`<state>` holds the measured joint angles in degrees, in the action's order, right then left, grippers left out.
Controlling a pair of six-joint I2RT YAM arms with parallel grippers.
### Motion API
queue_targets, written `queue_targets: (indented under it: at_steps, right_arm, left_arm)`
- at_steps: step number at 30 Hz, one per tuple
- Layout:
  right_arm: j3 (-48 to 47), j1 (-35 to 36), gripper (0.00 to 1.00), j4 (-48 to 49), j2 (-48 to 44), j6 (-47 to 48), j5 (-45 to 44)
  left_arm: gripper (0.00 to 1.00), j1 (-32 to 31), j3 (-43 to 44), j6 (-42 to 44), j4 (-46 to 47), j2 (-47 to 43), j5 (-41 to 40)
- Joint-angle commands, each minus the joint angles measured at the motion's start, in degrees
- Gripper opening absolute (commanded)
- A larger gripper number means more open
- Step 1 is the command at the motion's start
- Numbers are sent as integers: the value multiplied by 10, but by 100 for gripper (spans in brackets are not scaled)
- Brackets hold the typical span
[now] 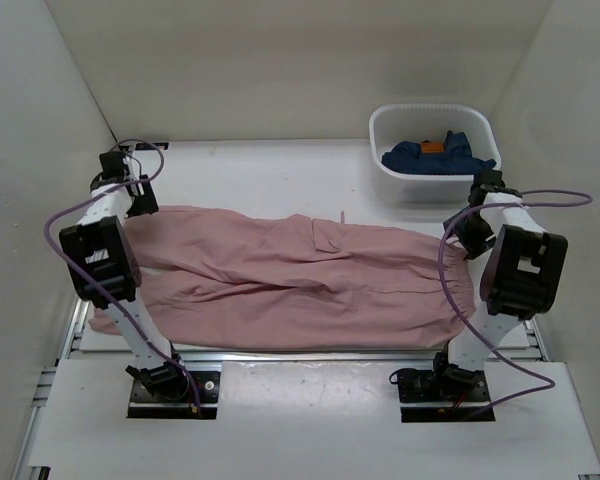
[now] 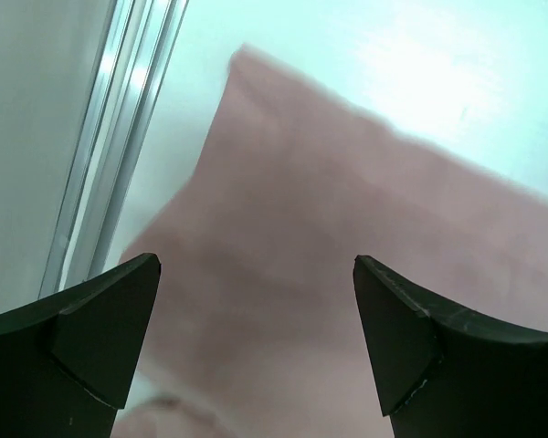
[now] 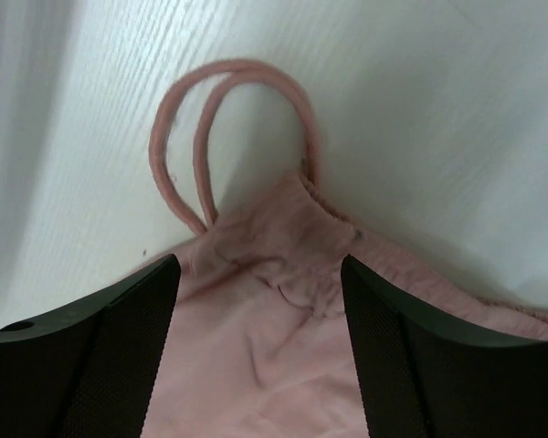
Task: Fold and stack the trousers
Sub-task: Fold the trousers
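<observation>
My right gripper is to grab the trousers' waistband at its far corner (image 1: 460, 248) (image 3: 276, 243) next, so that the far side of the trousers can fold over the near side.
The dusty-pink trousers (image 1: 300, 280) lie spread flat across the table, legs to the left and waist to the right. My left gripper (image 1: 141, 200) hovers over the far left leg end, and its wrist view shows open jaws (image 2: 256, 274) above blurred pink fabric (image 2: 347, 210) with nothing between them. My right gripper (image 1: 471, 238) is at the waist end. In its wrist view the open gripper (image 3: 260, 269) stands over the gathered waistband (image 3: 301, 274), not pinching it. A pink drawstring loop (image 3: 228, 78) lies on the white table just beyond.
A white bin (image 1: 390, 170) at the back right holds dark blue garments (image 1: 430, 160) with an orange patch. An aluminium rail (image 2: 119, 119) runs along the table's left edge beside the leg end. White walls enclose the table on three sides.
</observation>
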<state>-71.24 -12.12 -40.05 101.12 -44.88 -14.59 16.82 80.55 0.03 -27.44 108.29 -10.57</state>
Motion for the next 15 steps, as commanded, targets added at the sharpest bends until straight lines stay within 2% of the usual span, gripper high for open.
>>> queue_targets:
  at_steps: [1,4,8,12,15]
  right_arm:
    - [-58,7,74,11,45,-5,-5]
    - [-101,7,73,-28,102,16,-5]
    - [-84,7,76,-34,116,21,-25]
    - [-77,7,76,-35,131,21,-20]
    - [-82,7,66,-42,140,21,-15]
  left_arm:
    - [99,-6,87,0,9,49,-10]
    - [100,-6,156,0,9,115,-27]
    - [100,-6,219,0,-15,202,-20]
    - [100,-6,292,0,-106,283,5]
    - [100,-6,281,0,-131,307,5]
